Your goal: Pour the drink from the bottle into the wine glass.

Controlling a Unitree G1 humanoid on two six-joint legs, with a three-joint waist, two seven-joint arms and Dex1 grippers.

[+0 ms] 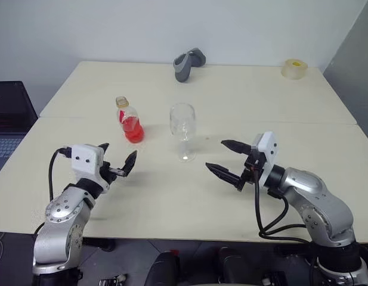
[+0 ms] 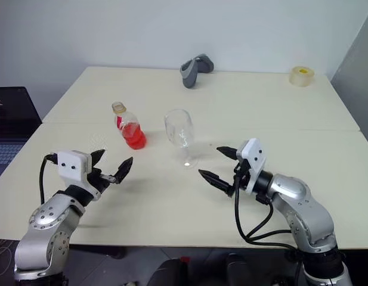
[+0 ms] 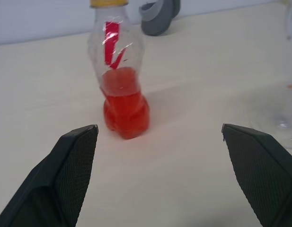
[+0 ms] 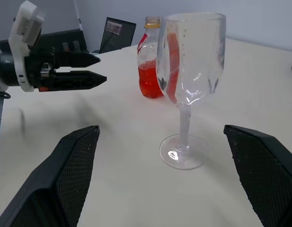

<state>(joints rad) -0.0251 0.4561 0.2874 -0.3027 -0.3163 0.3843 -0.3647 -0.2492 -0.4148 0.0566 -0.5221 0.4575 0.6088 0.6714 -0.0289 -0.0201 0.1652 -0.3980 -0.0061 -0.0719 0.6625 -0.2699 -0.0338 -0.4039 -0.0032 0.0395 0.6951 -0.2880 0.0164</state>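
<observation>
The bottle widens into a rounded shoulder (image 1: 125, 112) above and a bulging base below, so the robot's left gripper should next grab it by its narrow waist (image 1: 128, 120) to pour.
The bottle (image 1: 129, 121) stands upright on the cream table (image 1: 201, 196), its lower part holding the red-pink drink (image 3: 125, 109) and its mouth open. To its right the wine glass (image 1: 182, 131) stands upright with nothing in its bowl. My left gripper (image 1: 117, 159) hangs open just in front of the bottle, pointing toward it, apart from it. On the glass's right, my right gripper (image 1: 224, 156) is open, aimed at the stem, a short way off. In the right wrist view the glass (image 4: 188, 90) is in front of the bottle (image 4: 150, 61), with the left gripper (image 4: 86, 68) beyond.
A grey curved object (image 1: 188, 63) lies at the table's far edge, and a roll of tape (image 1: 294, 68) sits at the far right corner. A laptop (image 1: 11, 119) stands off the table's left side. A seam (image 1: 291, 121) crosses the tabletop behind the glass.
</observation>
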